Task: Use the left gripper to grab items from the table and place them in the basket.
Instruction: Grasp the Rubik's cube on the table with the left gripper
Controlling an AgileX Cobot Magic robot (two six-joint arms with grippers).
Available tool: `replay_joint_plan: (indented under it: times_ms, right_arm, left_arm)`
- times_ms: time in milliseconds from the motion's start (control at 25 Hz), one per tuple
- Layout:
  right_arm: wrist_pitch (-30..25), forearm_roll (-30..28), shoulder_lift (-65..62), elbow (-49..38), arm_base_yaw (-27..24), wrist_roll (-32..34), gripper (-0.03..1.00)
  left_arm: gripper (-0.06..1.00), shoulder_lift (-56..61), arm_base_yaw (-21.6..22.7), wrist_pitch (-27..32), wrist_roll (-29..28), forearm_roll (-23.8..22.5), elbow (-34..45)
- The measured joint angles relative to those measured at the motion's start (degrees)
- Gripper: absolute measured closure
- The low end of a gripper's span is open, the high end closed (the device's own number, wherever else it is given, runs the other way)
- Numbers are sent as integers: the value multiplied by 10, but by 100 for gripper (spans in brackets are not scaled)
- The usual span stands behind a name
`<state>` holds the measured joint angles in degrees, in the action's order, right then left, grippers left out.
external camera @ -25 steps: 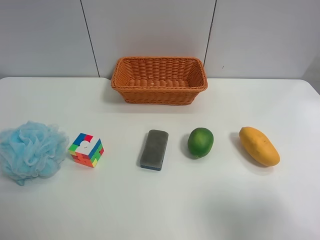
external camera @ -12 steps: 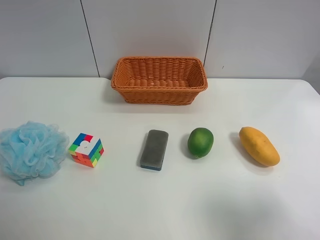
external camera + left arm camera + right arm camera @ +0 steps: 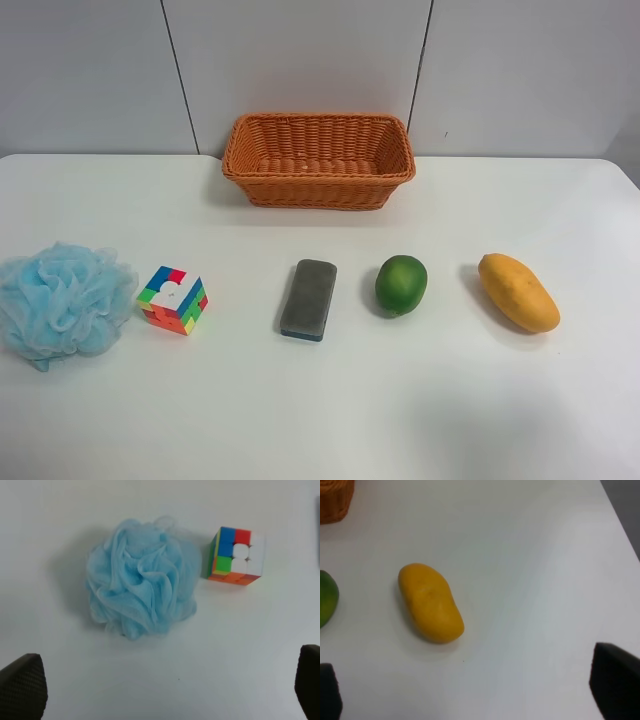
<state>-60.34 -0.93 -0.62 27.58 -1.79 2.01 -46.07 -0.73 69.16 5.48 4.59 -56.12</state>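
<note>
I need to put the puzzle cube into the orange wicker basket. My left gripper will grab the cube by its opposite sides for that next.
The white table carries a row of items: a light-blue bath pouf, a multicoloured puzzle cube, a grey eraser block, a round green fruit and a yellow-orange mango. The orange wicker basket stands behind them, with nothing showing inside. No arm shows in the exterior high view. My left gripper is open and hangs above the table near the pouf and cube. My right gripper is open, near the mango.
A grey panelled wall rises right behind the basket. The right wrist view shows the table's edge, the green fruit's side and a corner of the basket.
</note>
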Motion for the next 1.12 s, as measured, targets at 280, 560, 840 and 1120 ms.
replay_joint_plan:
  times_ms: [280, 560, 840, 1120]
  right_arm:
    - [0, 0, 0, 0, 0, 0, -3]
    - [0, 0, 0, 0, 0, 0, -3]
    - [0, 0, 0, 0, 0, 0, -3]
    - [0, 0, 0, 0, 0, 0, -3]
  left_arm:
    - [-5, -202, -89, -2, -55, -23, -37]
    - [-5, -317, -189, -54, -108, -23, -37]
    - [-5, -421, -246, -137, -142, 0, -43]
    - [-5, -497, -248, -201, -144, 21, -44]
